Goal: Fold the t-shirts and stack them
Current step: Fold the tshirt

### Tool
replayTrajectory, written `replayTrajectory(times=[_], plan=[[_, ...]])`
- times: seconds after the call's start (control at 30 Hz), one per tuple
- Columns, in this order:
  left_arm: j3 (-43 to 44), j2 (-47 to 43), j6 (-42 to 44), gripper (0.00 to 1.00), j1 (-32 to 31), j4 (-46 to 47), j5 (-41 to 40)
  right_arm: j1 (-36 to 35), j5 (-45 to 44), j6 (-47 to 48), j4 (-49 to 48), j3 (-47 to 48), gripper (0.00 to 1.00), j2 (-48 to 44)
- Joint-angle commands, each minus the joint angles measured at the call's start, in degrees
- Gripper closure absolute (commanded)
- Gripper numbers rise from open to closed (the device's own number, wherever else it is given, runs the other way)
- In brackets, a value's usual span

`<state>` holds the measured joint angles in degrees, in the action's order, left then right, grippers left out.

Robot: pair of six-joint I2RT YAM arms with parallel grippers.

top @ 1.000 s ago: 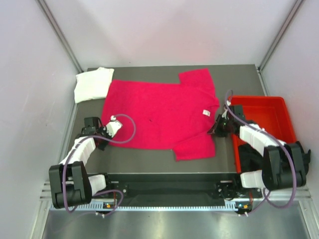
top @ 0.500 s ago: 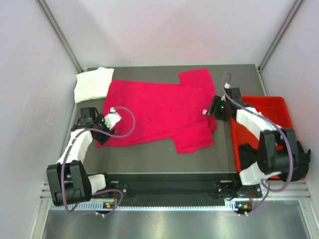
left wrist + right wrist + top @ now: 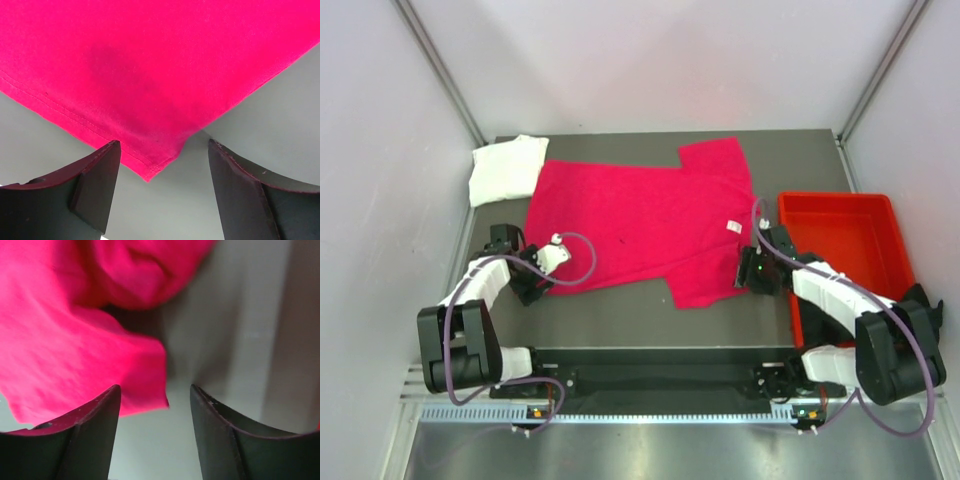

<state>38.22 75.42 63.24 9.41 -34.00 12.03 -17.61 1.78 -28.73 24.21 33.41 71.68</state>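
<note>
My right gripper closes on the near sleeve's corner (image 3: 742,290) now, since that sleeve corner lies between its open fingers and closing now would catch it.
The magenta-pink t-shirt (image 3: 640,215) lies spread flat across the middle of the table, label up. A white t-shirt (image 3: 505,168) lies folded at the far left corner. My left gripper (image 3: 530,282) is open at the pink shirt's near-left hem corner. In the left wrist view that corner (image 3: 150,172) lies on the table just ahead of the left gripper (image 3: 164,145), touching neither finger. My right gripper (image 3: 752,270) is open beside the near sleeve. The right wrist view shows the sleeve edge (image 3: 145,390) ahead of the right gripper (image 3: 155,387), held by nothing.
A red plastic bin (image 3: 880,215) stands at the right edge of the table, right behind my right arm. Grey walls close in on the table's left, right and back. Bare dark tabletop (image 3: 620,320) runs between the shirt's near hem and the arm bases.
Both grippers went from shut to open and let go of the pink shirt. The right arm swung toward the far side and came back; the shirt's near edge now lies slightly farther back.
</note>
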Motion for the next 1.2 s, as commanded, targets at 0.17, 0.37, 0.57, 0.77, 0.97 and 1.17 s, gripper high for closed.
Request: replayTrajectory(times=[0.17,0.37,0.57,0.77,0.97,1.17], plan=[[-4.3,1.8,-0.3,0.26,0.3,7.5,1.2,-0.6,3.0,-0.5,-9.0,-2.1,0.74,1.7],[-5.3,3.1,-4.3,0.78,0.4,8.9,4.0,-0.9,5.7,-3.0,0.1,-3.5,1.0,-6.0],[-6.8,2.6,-8.7,1.0,0.3,11.9,2.4,-2.2,8.3,-7.8,12.0,-5.4,1.0,-23.0],[-3.0,-1.2,-10.9,1.0,0.4,4.3,-0.6,-3.7,13.1,-12.3,23.0,-6.7,1.0,-34.8],[2.4,-4.5,-11.2,1.0,0.3,-2.2,-1.1,-3.7,17.8,-11.9,28.6,-1.6,1.0,-39.2],[10.3,2.7,-12.4,1.0,0.4,-2.6,0.3,-3.2,12.5,-8.2,18.6,2.4,1.0,-29.8]])
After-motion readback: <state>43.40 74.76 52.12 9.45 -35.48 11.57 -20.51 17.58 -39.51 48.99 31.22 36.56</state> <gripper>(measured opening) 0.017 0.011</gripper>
